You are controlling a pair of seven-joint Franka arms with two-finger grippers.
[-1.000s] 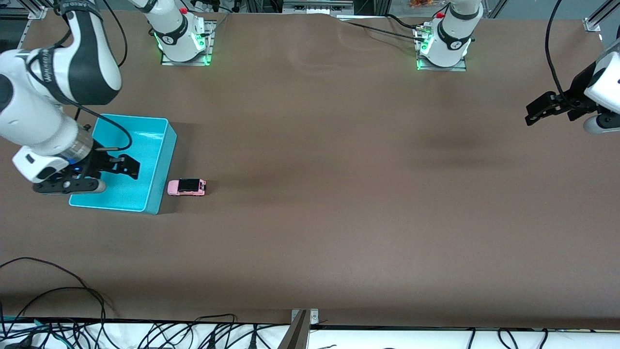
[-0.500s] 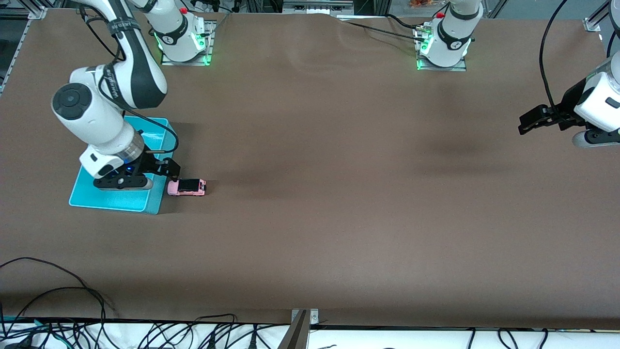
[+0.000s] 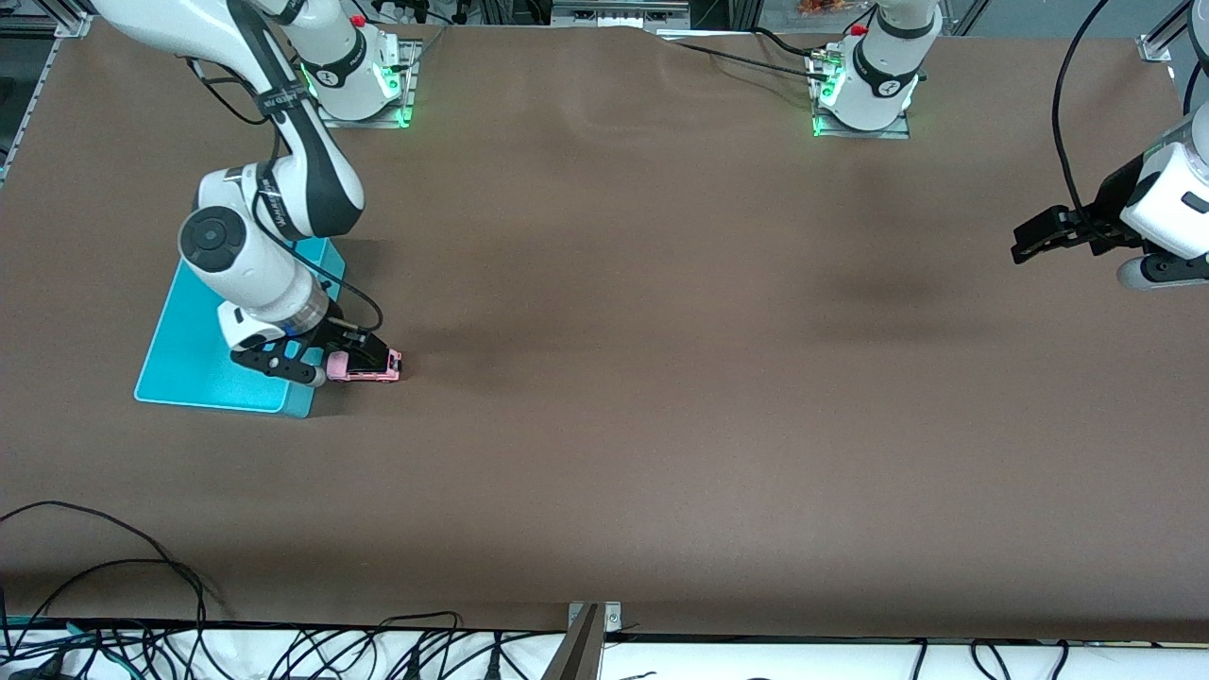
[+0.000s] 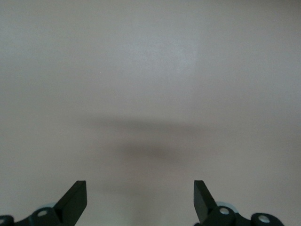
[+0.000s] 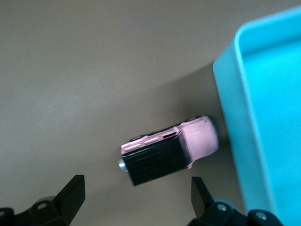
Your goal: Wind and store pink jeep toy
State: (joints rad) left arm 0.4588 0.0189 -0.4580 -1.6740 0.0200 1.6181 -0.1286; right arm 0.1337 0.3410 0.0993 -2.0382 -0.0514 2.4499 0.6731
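Observation:
I need to grab the jeep by its black roof [image 5: 156, 160] with my right gripper next, to store the pink jeep toy in the cyan bin [image 5: 277, 113].
The pink jeep toy [image 3: 376, 375] stands on the brown table right beside the cyan bin [image 3: 189, 364], on the side toward the left arm's end. My right gripper [image 3: 348, 359] hangs open just over the jeep and partly hides it in the front view. In the right wrist view the jeep [image 5: 167, 151] shows its black roof and pink hood, a little ahead of the open right gripper [image 5: 138, 195], not between the fingers. The hood points at the bin's wall [image 5: 230, 122]. My left gripper [image 3: 1030, 238] waits open over bare table at the left arm's end.
Both arm bases [image 3: 354, 80] [image 3: 864, 90] stand along the table's edge farthest from the front camera. Loose cables [image 3: 142, 567] lie by the nearest edge. Only bare table shows under the left gripper [image 4: 139, 195].
My right arm has swung from over the cyan bin to over the jeep and come down close to it. The left gripper shifted slightly early on, then held still. The jeep has not moved.

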